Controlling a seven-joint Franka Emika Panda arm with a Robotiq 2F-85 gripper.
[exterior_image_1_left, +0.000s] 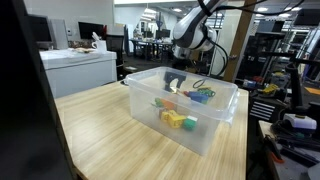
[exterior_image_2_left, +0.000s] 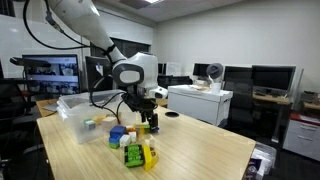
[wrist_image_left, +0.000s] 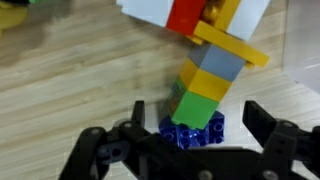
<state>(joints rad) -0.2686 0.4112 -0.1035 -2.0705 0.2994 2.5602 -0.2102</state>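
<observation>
My fingers, above the blue brick, must move about 2 cm outward and lower about 1 cm before closing.
My gripper is open, its two black fingers standing either side of a blue brick on the wooden table. That brick is the foot of a toppled stack: green, yellow and grey bricks, then a yellow plate, red and white pieces. I see no contact between fingers and brick. In both exterior views the gripper hangs low over the table beside a clear plastic bin.
The clear bin stands mid-table, with coloured bricks showing through its walls. Loose green, yellow and blue bricks lie on the table near the gripper. Desks, monitors and a white cabinet surround the table.
</observation>
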